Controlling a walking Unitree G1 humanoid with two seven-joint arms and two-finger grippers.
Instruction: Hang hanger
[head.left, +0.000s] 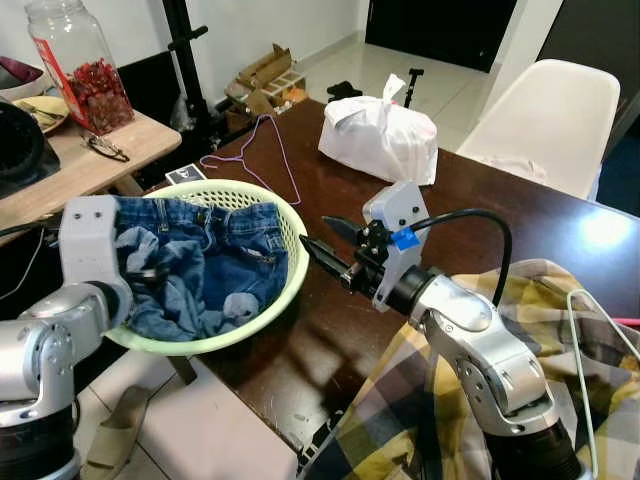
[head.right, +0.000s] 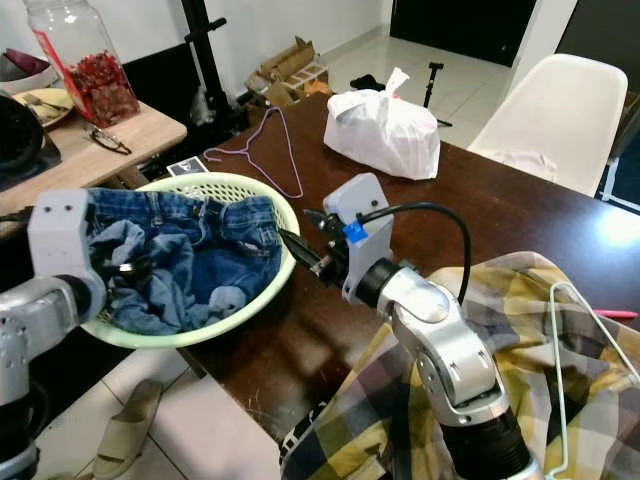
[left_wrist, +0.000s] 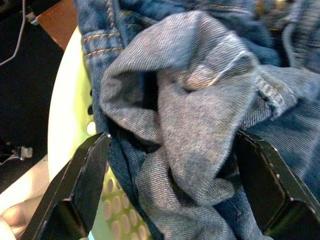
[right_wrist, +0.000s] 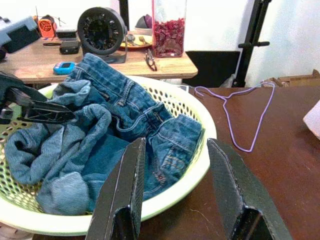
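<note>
The left gripper will next pinch the jeans by the bulging fold of denim (left_wrist: 192, 132), because that fold stands up while the rest of the jeans lies slack in the basket.
A thin purple hanger (head.left: 265, 150) lies flat on the dark brown table (head.left: 330, 190), behind a pale green basket (head.left: 290, 270) of blue jeans (head.left: 215, 270). A second, pale hanger (head.left: 582, 370) rests on the yellow plaid cloth (head.left: 400, 400) at the near right. My left gripper (left_wrist: 172, 140) is down in the basket, open, with a fold of denim bulging between its fingers. My right gripper (head.left: 318, 235) hovers open just beside the basket's right rim, pointing at the jeans. The purple hanger (right_wrist: 235, 115) lies beyond it, untouched.
A knotted white plastic bag (head.left: 380, 135) sits at the table's far side, with a white chair (head.left: 550, 120) behind it. At the left stands a wooden side table (head.left: 140, 140) with a jar (head.left: 80, 65), glasses and a black fan (right_wrist: 102, 30). A black stand pole (head.left: 185, 60) rises behind.
</note>
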